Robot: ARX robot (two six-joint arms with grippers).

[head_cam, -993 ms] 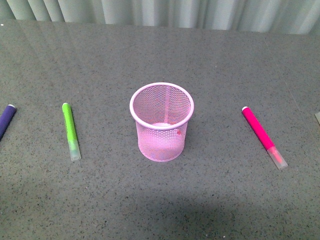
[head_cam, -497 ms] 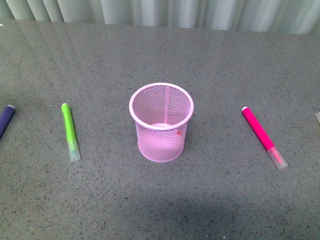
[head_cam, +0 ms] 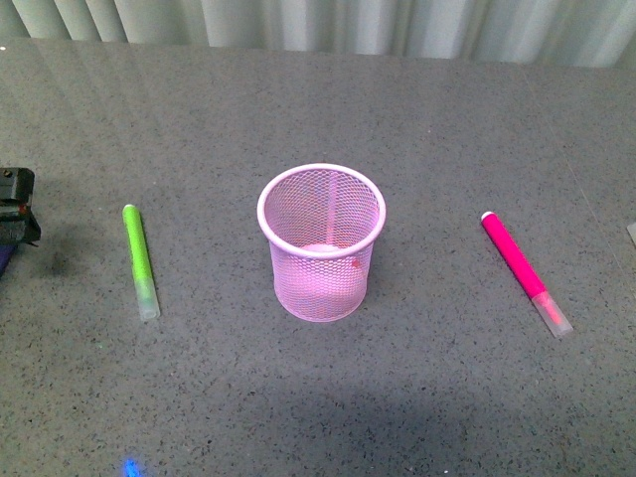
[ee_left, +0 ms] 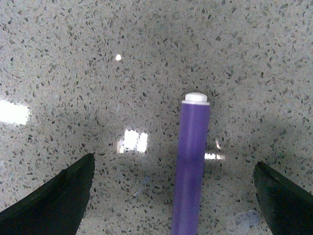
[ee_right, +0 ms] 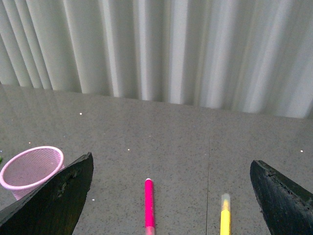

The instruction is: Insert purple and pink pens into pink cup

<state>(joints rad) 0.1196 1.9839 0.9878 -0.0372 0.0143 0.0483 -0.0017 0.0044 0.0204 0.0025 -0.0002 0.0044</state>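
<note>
I should grab the purple pen next with my left gripper, holding it by its body (ee_left: 190, 166), and then drop it into the pink cup.
The pink cup (head_cam: 321, 241) stands upright in the middle of the grey table and also shows in the right wrist view (ee_right: 31, 169). The pink pen (head_cam: 524, 270) lies to its right, also seen in the right wrist view (ee_right: 149, 204). My left gripper (ee_left: 178, 205) is open, low over the purple pen (ee_left: 192, 161), which lies between its jaws, white tip pointing away. In the front view only a dark part of the left gripper (head_cam: 16, 204) shows at the left edge, covering the purple pen. My right gripper (ee_right: 171, 205) is open, above and in front of the pink pen.
A lime-green marker (head_cam: 140, 260) lies left of the cup. A yellow marker (ee_right: 225, 215) lies beside the pink pen, on the side away from the cup. A curtain (head_cam: 328, 25) hangs behind the table's far edge.
The left gripper has come into the front view at the left edge and now covers the purple pen there. The cup, green marker and pink pen have not moved.
</note>
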